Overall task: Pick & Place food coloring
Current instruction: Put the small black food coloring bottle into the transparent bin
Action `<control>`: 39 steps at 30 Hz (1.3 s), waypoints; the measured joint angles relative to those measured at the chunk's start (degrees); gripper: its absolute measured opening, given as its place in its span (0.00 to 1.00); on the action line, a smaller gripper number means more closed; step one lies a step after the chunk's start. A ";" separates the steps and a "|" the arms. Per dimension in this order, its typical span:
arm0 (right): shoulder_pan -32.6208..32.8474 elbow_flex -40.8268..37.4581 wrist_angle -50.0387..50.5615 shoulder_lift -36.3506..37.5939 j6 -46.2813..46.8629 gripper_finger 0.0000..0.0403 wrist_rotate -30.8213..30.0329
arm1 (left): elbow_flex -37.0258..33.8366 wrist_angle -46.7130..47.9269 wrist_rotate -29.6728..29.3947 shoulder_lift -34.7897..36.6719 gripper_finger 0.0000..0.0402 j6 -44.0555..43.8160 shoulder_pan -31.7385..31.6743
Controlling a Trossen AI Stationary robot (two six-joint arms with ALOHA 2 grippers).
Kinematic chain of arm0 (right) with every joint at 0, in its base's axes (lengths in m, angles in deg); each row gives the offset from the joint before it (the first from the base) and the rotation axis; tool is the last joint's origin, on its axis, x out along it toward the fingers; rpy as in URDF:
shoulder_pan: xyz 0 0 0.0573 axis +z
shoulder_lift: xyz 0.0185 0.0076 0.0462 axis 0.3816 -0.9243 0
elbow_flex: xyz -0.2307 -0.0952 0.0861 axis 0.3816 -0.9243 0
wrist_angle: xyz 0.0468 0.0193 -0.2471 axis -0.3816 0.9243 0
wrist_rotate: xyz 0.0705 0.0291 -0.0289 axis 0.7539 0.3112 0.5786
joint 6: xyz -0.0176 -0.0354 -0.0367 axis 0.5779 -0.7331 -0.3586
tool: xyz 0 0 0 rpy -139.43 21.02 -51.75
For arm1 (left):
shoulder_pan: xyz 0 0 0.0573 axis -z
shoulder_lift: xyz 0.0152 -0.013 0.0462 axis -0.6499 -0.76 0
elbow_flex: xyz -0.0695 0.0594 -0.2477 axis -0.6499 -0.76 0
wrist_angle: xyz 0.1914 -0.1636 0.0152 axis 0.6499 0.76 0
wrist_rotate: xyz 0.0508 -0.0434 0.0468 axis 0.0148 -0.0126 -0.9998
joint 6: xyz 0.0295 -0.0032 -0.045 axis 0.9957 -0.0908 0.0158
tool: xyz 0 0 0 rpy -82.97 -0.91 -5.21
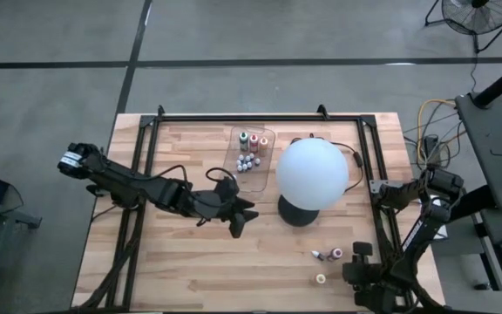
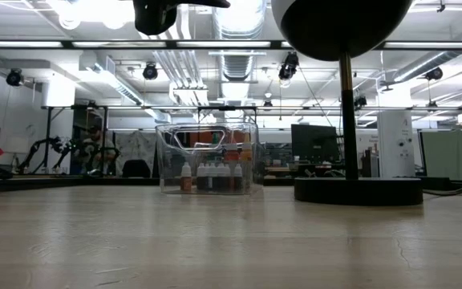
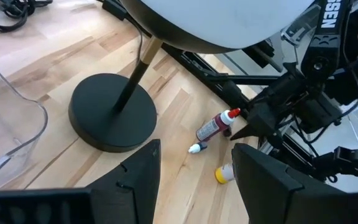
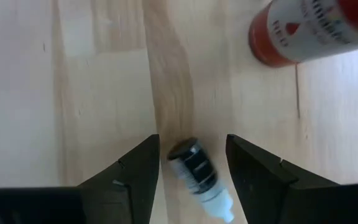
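My right fingers are beside the dark vial, low over the wood, and should close now.
Three food coloring bottles are near the table's right front: an upright red one, a tiny dark vial with a white tip lying on its side and an upright yellow one. My right gripper points down over the vial, open; its fingers show on either side of the vial, apart from it. Several more bottles stand upright in the clear tray at the far middle. My left gripper hangs open high over the table's middle, beside the globe's base, with nothing between its fingers.
A big white globe on a thin stem and a round black base stands between the tray and the loose bottles. A black frame runs along the table's sides. Bare wood lies in front of the left gripper.
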 joint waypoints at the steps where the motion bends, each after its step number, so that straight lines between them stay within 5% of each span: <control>1: 0.03 0.00 0.03 -0.26 -0.01 0.43 0.13 | 0.00 -0.02 0.39 0.00 0.42 0.06 0.00; 20: -0.07 0.00 0.05 -0.39 -2.90 0.41 0.52 | 0.00 0.02 1.96 0.00 0.42 0.84 0.00; 39: -0.07 -0.02 -0.36 -0.08 0.04 0.13 0.48 | 0.00 0.02 1.96 0.00 0.42 1.07 0.00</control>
